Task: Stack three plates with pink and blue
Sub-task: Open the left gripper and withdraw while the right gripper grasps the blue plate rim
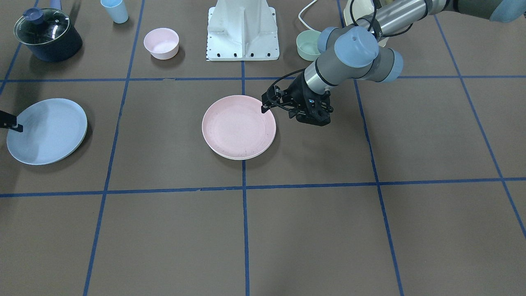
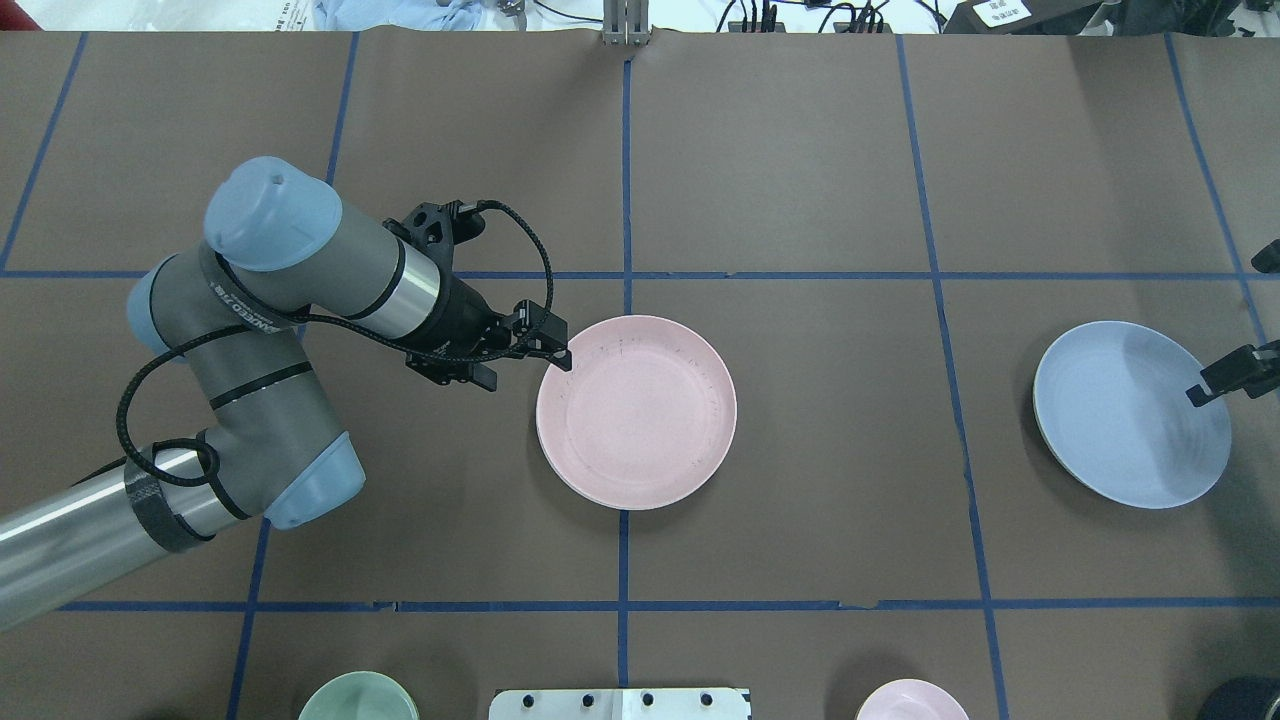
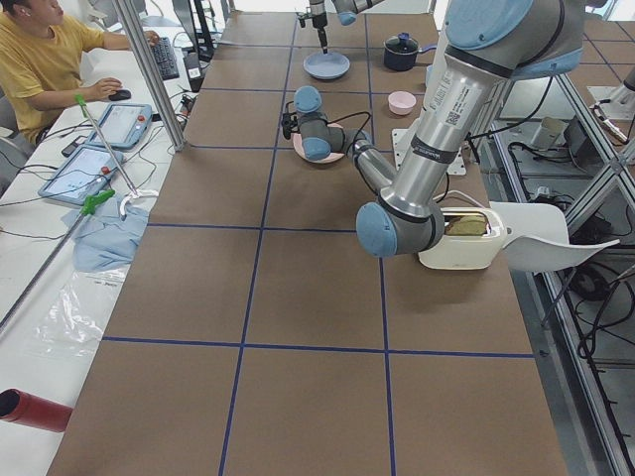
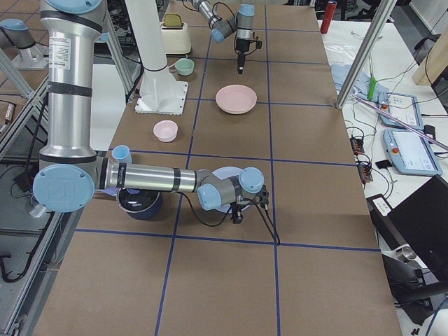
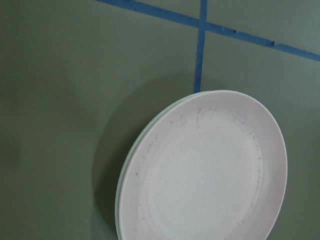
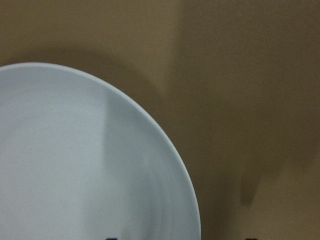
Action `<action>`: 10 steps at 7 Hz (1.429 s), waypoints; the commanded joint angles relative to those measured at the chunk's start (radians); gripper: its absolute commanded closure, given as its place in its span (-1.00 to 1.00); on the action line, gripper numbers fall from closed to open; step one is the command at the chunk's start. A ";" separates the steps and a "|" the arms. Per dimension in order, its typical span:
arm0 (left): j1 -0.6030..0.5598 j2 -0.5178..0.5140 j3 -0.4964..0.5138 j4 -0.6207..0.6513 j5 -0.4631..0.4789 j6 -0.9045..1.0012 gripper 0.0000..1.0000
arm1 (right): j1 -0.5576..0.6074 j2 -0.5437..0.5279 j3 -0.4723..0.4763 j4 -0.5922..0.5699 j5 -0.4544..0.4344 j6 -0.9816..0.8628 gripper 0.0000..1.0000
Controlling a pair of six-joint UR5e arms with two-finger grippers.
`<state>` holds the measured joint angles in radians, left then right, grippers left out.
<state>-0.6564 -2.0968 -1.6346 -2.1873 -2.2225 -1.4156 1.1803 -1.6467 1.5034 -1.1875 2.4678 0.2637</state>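
Observation:
The pale blue plate will be stacked with the pink plate. My right gripper will grab it by its outer rim next for that.
The pale pink plate lies at the table's middle on top of the pale green plate, of which only a thin rim shows; both also show in the left wrist view. The pale blue plate lies alone far to my right. My left gripper hangs at the pink plate's left rim, and I cannot tell whether it is open or shut. My right gripper is open at the blue plate's right edge. One finger is over the plate and the other is off it.
A small pink bowl, a mint-green bowl, a lidded dark pot and a blue cup stand beside the robot base. A toaster sits near the left arm's base. An operator sits beyond the table.

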 commanded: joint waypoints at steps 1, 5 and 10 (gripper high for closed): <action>-0.089 0.085 -0.030 0.000 -0.041 0.153 -1.00 | -0.005 0.016 -0.014 0.000 -0.001 0.000 -0.76; -0.258 0.262 -0.117 0.000 -0.140 0.389 -1.00 | -0.018 0.024 -0.035 0.000 0.002 0.002 -0.53; -0.428 0.470 -0.163 0.021 -0.180 0.726 -1.00 | -0.019 0.027 -0.005 0.000 0.011 0.037 1.00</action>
<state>-1.0263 -1.6799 -1.7930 -2.1819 -2.3902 -0.8042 1.1614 -1.6199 1.4770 -1.1871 2.4744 0.2765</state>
